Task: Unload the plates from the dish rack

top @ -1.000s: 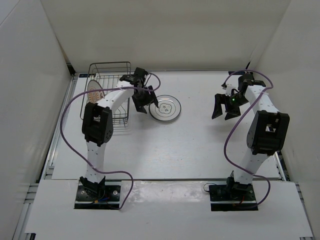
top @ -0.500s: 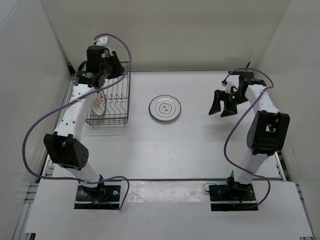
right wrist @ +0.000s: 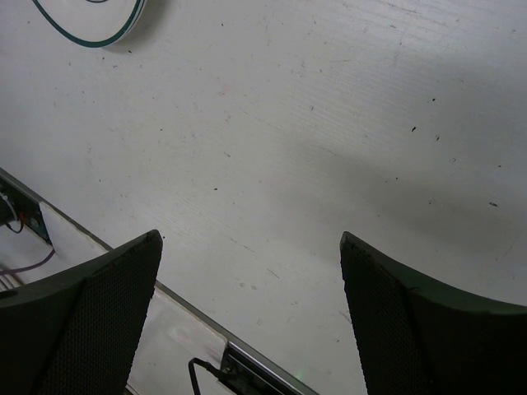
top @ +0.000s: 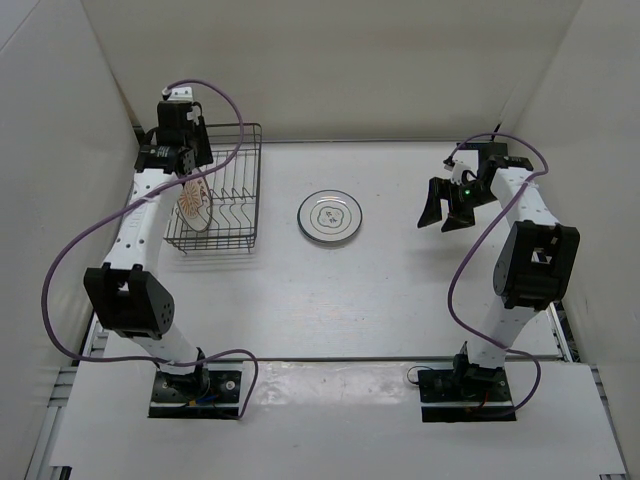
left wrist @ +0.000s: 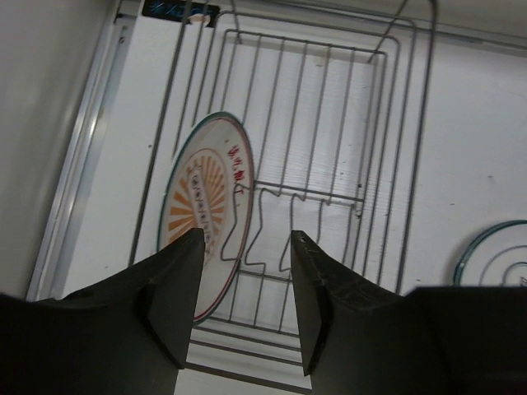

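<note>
My left gripper next takes the sunburst plate by its exposed near rim [top: 188, 222] to pick it up, so the plate's opposite edge is free to come out of the rack's wires.
The dark wire dish rack [top: 232, 190] stands at the back left. One plate with an orange sunburst centre [top: 195, 205] stands on edge in its near left part. In the left wrist view this plate [left wrist: 202, 216] leans between the rack's wires [left wrist: 329, 123]. My left gripper [top: 185, 160] hangs open and empty above the rack [left wrist: 247, 239], its left finger over the plate's rim. A ringed plate [top: 330, 216] lies flat on the table. My right gripper [top: 445, 210] is open and empty above bare table [right wrist: 249, 239]. No other plate shows.
White walls close in the table on the left, back and right. The rack sits close to the left wall and its rail [left wrist: 78, 156]. The ringed plate's edge shows in the left wrist view [left wrist: 494, 255] and the right wrist view [right wrist: 90, 29].
My left arm has swung from beside the ringed plate on the table back to above the rack's left side. The right gripper has barely shifted.
</note>
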Motion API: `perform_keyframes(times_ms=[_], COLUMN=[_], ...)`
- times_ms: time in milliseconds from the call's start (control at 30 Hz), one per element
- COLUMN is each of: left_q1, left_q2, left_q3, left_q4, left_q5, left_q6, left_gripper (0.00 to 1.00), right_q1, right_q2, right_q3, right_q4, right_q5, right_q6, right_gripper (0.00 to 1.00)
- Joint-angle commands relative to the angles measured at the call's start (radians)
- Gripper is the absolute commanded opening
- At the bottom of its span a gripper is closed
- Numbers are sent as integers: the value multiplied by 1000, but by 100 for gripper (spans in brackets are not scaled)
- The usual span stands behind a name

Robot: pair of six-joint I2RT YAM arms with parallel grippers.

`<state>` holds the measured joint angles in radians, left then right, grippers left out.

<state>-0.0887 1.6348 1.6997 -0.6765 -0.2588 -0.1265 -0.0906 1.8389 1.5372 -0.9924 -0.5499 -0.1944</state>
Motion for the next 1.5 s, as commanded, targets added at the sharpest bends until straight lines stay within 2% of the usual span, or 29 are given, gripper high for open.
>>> perform_keyframes(times_ms=[0,167,400,633,800,1033,1300,1433,1467], left_q1=[38,108,142,153,152,152,152,152,152], left_q2=[-32,-38,-23,33,62,72,73,62,62], left_q3=[-15,-70,-139,-143,-138,-138,-123,-106,-97], left_q4=[-40,-46,-40,-55,-54,-31,-14,6,11], left_q5=[-88,-60,-7,-13,-20,-26,-51,-63,-65], left_q6=[16,2,-12,-16,-15,7,41,48,50], left_gripper=[58,64,86,86,69,35,28,22,16], right_q1=[-4,-4,-4,-3,-3,-4,-3,-3,-4], right_q2=[10,17,14,10,13,-17,-27,-26,-24], right_q3=[43,49,51,34,50,15,0,9,11], right_q4=[-12,-9,0,-5,3,3,0,-3,-3], right_q5=[-15,-15,7,16,28,53,54,54,54], right_q6=[-16,-16,-19,-25,-20,-25,-25,-27,-25], right_gripper=[90,90,90,90,90,90,90,90,90])
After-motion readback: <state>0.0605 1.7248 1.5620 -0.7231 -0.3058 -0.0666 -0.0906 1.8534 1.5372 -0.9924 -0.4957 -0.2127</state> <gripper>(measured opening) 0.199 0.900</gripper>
